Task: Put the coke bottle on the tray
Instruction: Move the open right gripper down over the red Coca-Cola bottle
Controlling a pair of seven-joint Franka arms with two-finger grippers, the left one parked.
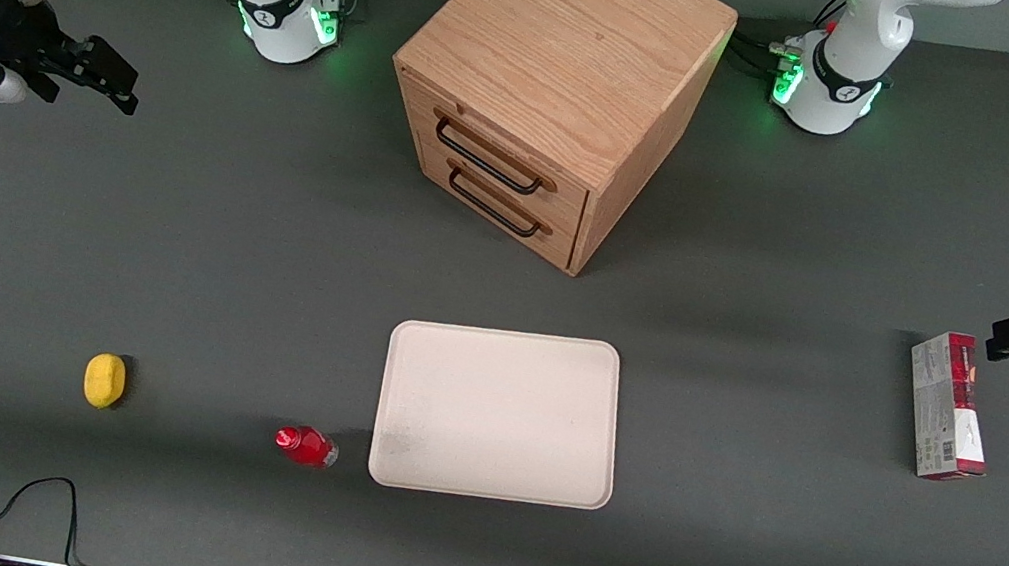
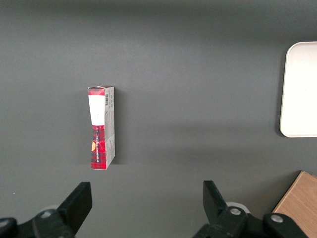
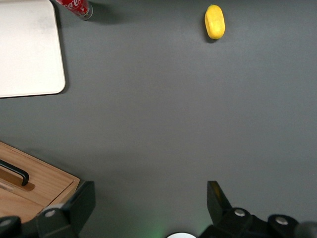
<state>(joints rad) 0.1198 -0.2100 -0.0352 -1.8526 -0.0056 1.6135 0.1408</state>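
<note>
The coke bottle needs to go on the tray, so next my right gripper will grip the bottle by its red end with the cap.
The coke bottle, small and red with a red cap, stands upright on the table, close beside the tray's near corner. It also shows in the right wrist view. The cream-white tray lies flat in the middle of the table, in front of the wooden cabinet; it is bare, and shows in the right wrist view. My right gripper hangs high over the working arm's end of the table, far from the bottle and farther from the camera. Its fingers are wide open and hold nothing.
A yellow rounded lump lies beside the bottle toward the working arm's end. A wooden drawer cabinet stands mid-table. A red-and-grey carton lies toward the parked arm's end. A black cable loops at the near edge.
</note>
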